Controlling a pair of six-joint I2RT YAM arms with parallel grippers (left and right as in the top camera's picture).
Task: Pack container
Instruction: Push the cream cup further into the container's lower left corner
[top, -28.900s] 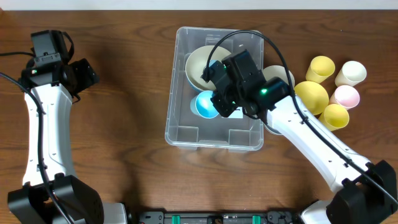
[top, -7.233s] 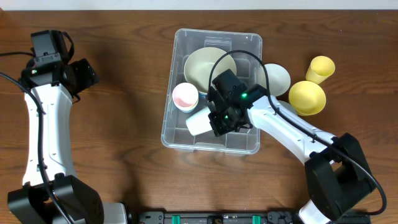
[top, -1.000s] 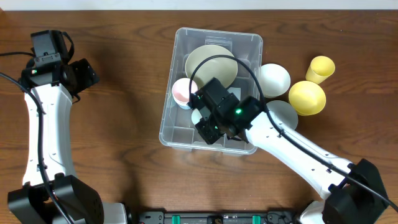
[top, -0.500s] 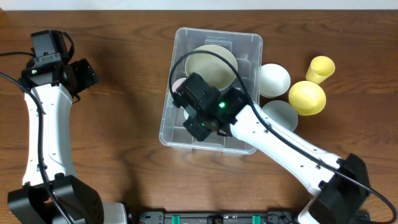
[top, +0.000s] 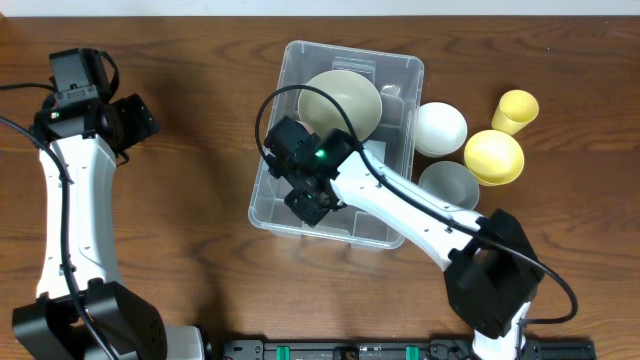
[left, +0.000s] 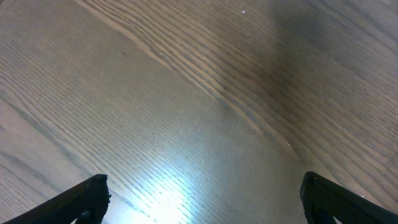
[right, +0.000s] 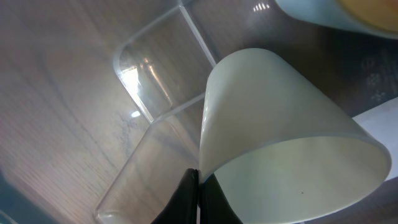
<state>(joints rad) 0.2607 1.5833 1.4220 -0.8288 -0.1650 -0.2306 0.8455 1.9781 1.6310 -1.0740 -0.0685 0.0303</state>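
The bin's clear bottom lies below the white cup, so it is time for my right gripper to open now, and the cup would end inside the bin.
The container (top: 350, 50), a large clear plastic bin, stands mid-table and holds a cream bowl (top: 340, 100) at its far end. My right gripper (top: 305, 190) is inside the bin at its near-left part. In the right wrist view it (right: 198, 180) is shut on the rim of a white cup (right: 273, 112), held tilted above the bin's clear corner (right: 155, 81). The cup is hidden under the gripper in the overhead view. My left gripper (top: 135, 120) is at the far left; it (left: 217, 208) is open and empty over bare wood.
Right of the bin are a white bowl (top: 440, 128), a yellow bowl (top: 493, 157), a yellow cup (top: 515, 108) and a greyish bowl (top: 450, 185). My right arm crosses the bin's near-right corner.
My right gripper has moved left across the bin with the white cup. It now covers the pink cup. The bin has shifted slightly left. The left arm has not moved.
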